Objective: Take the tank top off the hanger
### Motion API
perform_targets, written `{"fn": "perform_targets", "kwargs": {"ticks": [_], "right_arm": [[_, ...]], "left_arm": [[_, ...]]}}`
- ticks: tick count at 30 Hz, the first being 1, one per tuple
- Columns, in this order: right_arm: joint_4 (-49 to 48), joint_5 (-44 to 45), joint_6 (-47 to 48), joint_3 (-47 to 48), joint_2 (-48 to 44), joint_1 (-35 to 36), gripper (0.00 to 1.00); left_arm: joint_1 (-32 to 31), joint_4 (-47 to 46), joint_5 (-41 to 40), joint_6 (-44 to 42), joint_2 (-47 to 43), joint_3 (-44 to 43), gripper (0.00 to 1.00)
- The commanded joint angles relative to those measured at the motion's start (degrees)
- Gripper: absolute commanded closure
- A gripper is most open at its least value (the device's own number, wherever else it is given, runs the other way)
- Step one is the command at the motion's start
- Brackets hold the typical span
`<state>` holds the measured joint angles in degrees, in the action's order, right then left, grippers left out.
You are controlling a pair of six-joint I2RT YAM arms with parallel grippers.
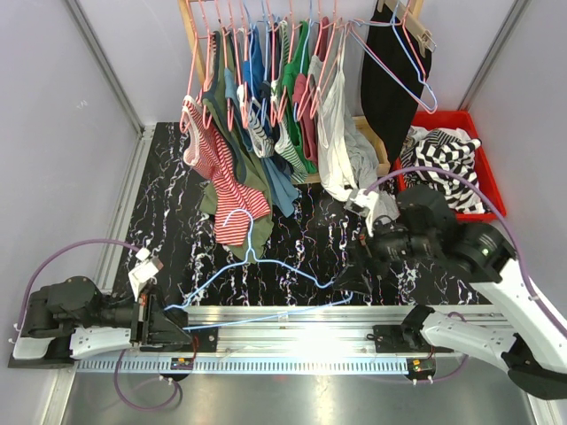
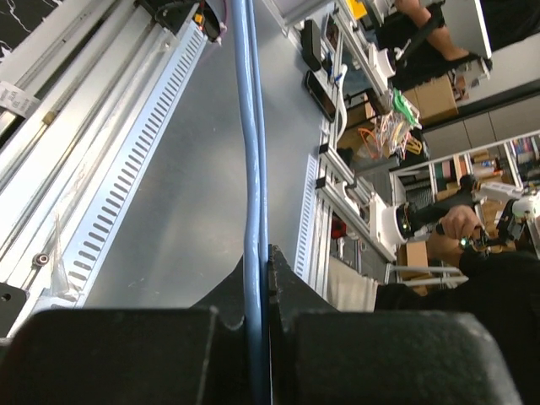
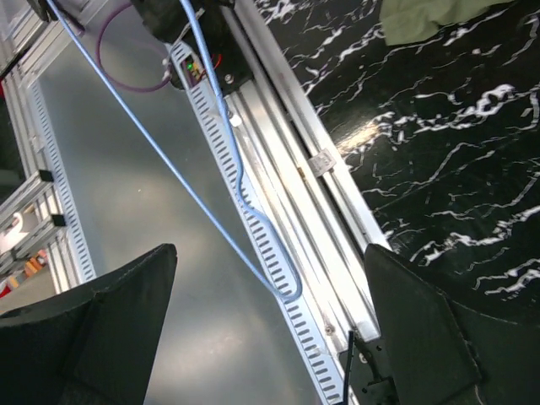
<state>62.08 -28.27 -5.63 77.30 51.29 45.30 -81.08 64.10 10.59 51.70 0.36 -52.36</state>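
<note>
The hook of the bare blue hanger [image 1: 252, 257] has to stay free to hang on the rack. My right gripper will grab the hanger next by the looped end opposite my left gripper.
A bare blue wire hanger [image 1: 252, 257] lies over the black marble table and the front rail, its hook pointing to the back. No garment hangs on it. My left gripper [image 1: 182, 335] is shut on its left end; the left wrist view shows the blue wire [image 2: 256, 169] pinched between the fingers [image 2: 291, 295]. My right gripper [image 1: 354, 279] is open and empty above the hanger's right end, and that looped end [image 3: 287, 291] shows between the spread jaws in the right wrist view. I cannot tell which garment is the tank top; a white and grey one [image 1: 354, 168] lies beside the right arm.
A wooden rack [image 1: 190, 35] at the back holds several hangers with clothes, among them a red striped top [image 1: 217, 168] and an olive one [image 1: 252, 190]. A red bin [image 1: 443, 117] with striped cloth stands at the back right. An aluminium rail [image 1: 292, 320] runs along the front.
</note>
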Motion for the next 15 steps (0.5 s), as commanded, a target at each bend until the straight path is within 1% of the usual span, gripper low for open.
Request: {"fn": "perform_targets", "kwargs": {"ticks": [1,4,5,8,10,11,12,15], "right_arm": [[0.3,-5.1,1.8,1.2,1.9,2.1,0.00],[-0.4,-6.8,1.5,-0.2,2.8,3.6,0.00],[-0.5,-10.4,1.3,-0.7,3.2,3.8,0.00],[-1.4,-15.7,0.5,-2.2,4.4,4.9,0.00],[-2.1,-17.2,-0.1,-3.4,5.0,5.9,0.00],[-2.5,-20.9,-0.2,-3.8,5.2,6.5,0.00],[-2.8,-22.6,-0.9,-4.3,5.6,6.8,0.00],[-3.6,-24.1,-1.9,-6.2,6.3,8.0,0.03]], "left_arm": [[-0.5,-5.1,4.6,-2.6,0.8,-0.9,1.00],[-0.5,-5.7,5.1,-3.0,0.5,-1.1,1.00],[-0.5,-5.6,5.1,-3.1,0.6,-1.1,1.00],[-0.4,-5.6,4.6,-3.4,0.7,-1.3,1.00],[-0.5,-5.5,3.8,-4.0,0.7,-1.5,1.00],[-0.4,-5.3,3.4,-4.3,0.7,-2.0,1.00],[-0.5,-5.0,2.9,-4.4,0.7,-2.3,1.00],[-0.5,-4.8,0.8,-4.9,0.1,-3.1,1.00]]}}
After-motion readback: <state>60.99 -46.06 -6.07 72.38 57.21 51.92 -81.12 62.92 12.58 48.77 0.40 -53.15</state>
